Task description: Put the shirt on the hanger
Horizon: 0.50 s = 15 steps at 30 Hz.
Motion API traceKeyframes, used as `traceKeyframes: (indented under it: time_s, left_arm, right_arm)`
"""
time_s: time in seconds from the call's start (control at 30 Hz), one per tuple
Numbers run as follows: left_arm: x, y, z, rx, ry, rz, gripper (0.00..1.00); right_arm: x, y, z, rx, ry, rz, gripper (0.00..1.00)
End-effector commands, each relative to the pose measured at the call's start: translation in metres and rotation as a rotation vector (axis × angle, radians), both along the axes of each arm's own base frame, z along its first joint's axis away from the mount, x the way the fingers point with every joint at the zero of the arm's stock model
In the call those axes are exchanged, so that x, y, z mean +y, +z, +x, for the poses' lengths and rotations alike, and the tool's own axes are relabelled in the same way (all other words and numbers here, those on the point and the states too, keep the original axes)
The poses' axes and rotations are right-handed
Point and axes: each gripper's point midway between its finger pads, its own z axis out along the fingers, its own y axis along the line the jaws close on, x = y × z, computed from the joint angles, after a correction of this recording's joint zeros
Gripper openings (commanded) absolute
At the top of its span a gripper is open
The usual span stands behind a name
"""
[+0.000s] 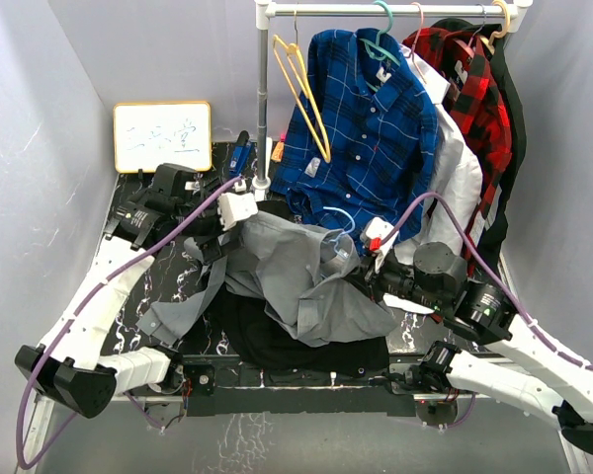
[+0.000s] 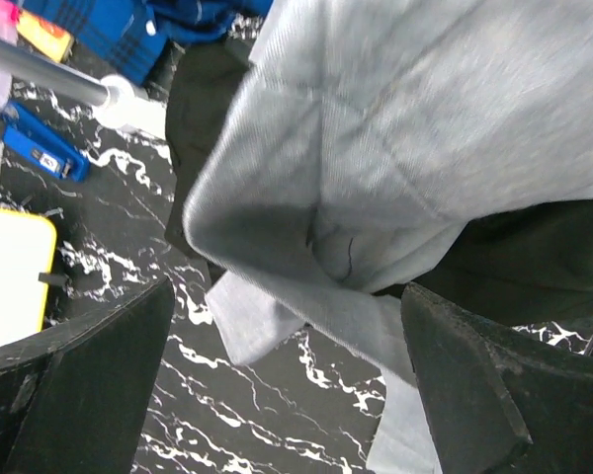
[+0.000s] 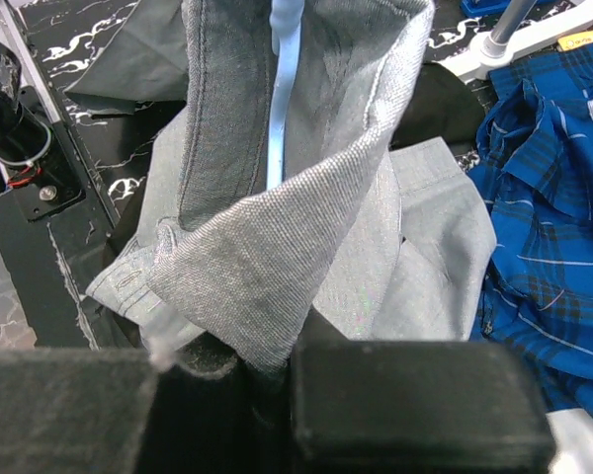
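Observation:
The shirt's collar edge is held. My left gripper should next grab the grey shirt's hanging edge fold opposite the collar edge, and then I will spread the shirt over the hanger.
The grey shirt lies crumpled in the middle of the black marble table, lifted only at its right end. My right gripper is shut on a fold of the shirt's collar edge; in the top view it is at the shirt's right side. A strip of the light-blue hanger shows inside the shirt, and its hook pokes out above the fabric. My left gripper is open, its fingers wide apart just above a fold of the shirt; in the top view it is at the shirt's left edge.
A blue plaid shirt and a red plaid one hang on the rack behind, beside an empty yellow hanger. A black cloth lies under the grey shirt. A whiteboard leans at the back left.

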Motion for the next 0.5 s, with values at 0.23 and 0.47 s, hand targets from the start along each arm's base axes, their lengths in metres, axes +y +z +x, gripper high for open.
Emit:
traceKeyframes:
  time_s: [0.23, 0.47]
  left_arm:
    - [0.021, -0.031, 0.021, -0.039, 0.125, 0.075, 0.00]
    - [0.041, 0.018, 0.082, -0.270, 0.210, 0.151, 0.00]
  right_arm:
    - [-0.011, 0.056, -0.005, -0.063, -0.030, 0.121, 0.00]
    - [-0.014, 0.060, -0.013, -0.040, -0.005, 0.108, 0.00]
